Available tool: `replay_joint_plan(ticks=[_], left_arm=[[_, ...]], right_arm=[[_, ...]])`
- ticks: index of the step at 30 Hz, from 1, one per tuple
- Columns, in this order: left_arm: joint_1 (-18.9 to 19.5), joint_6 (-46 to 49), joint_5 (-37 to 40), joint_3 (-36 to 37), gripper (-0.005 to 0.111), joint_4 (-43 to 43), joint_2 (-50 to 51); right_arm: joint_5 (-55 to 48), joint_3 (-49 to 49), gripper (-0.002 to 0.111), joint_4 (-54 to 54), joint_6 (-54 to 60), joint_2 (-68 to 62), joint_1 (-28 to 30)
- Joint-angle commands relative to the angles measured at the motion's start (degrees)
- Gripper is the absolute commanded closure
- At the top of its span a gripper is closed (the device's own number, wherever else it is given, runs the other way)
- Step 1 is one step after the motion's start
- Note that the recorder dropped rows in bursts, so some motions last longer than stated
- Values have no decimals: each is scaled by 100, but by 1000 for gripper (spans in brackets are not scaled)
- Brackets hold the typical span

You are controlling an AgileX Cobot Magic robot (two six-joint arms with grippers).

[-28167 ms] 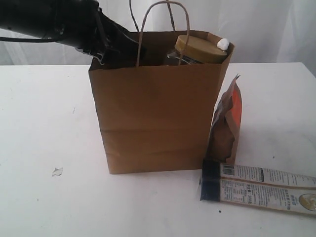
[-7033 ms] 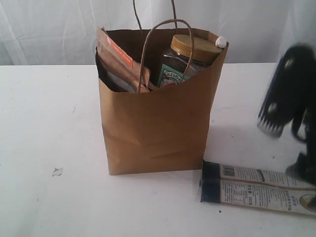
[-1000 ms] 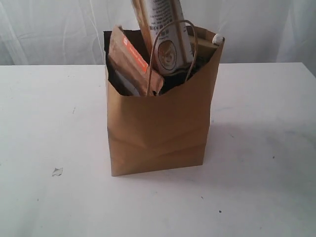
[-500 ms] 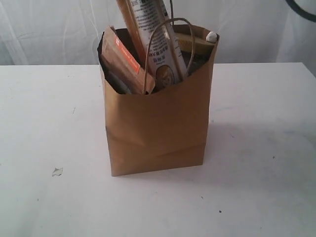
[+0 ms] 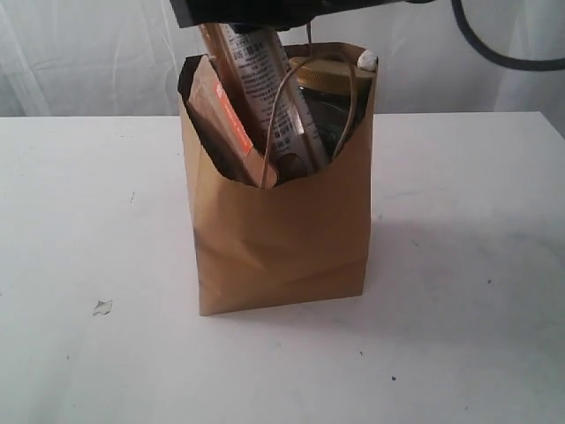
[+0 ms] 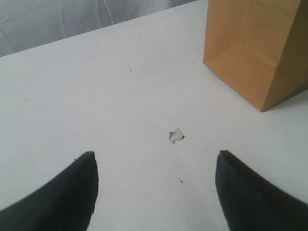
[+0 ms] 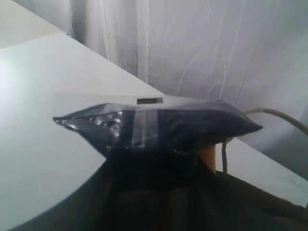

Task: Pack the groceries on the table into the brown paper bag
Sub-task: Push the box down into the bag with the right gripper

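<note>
The long packet's lower end (image 5: 300, 152) is still high in the paper bag's opening (image 5: 269, 181) in the exterior view. I will lower the packet before my right gripper lets go of it.
The brown paper bag (image 5: 282, 230) stands upright in the middle of the table (image 5: 468, 283). A brown-orange pouch (image 5: 221, 115), a gold-lidded jar (image 5: 328, 76) and a white cap (image 5: 366, 60) show above its rim. The long white-blue packet (image 5: 260, 79) stands tilted inside the bag. My right gripper (image 5: 243, 12) is at the top edge of the exterior view, shut on the packet's upper end. That dark sealed end (image 7: 159, 122) fills the right wrist view and hides the fingers. My left gripper (image 6: 154, 161) hangs open and empty over bare table, apart from the bag (image 6: 260, 48).
A small paper scrap (image 5: 102, 307) lies on the table left of the bag, and it also shows ahead of the left gripper as a scrap (image 6: 176, 135). A black cable (image 5: 494, 49) loops at the top right. White curtains hang behind the table.
The packet has sunk deeper into the bag and leans more to the left. The right gripper has come down into the top of the exterior view. The bag's top has shifted slightly left.
</note>
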State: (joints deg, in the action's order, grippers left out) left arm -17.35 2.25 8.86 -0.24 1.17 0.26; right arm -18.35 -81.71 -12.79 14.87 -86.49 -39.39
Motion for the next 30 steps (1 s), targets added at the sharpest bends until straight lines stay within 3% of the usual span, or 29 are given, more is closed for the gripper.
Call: replay_joint_plan(ticks=[1, 30], left_arm=[[-12, -33, -20, 24, 36, -60, -26], [-12, -33, -20, 24, 36, -60, -26]], right_arm=[[162, -92, 108, -59, -209, -9, 8], [-1378, -92, 108, 109, -669, -198, 120]])
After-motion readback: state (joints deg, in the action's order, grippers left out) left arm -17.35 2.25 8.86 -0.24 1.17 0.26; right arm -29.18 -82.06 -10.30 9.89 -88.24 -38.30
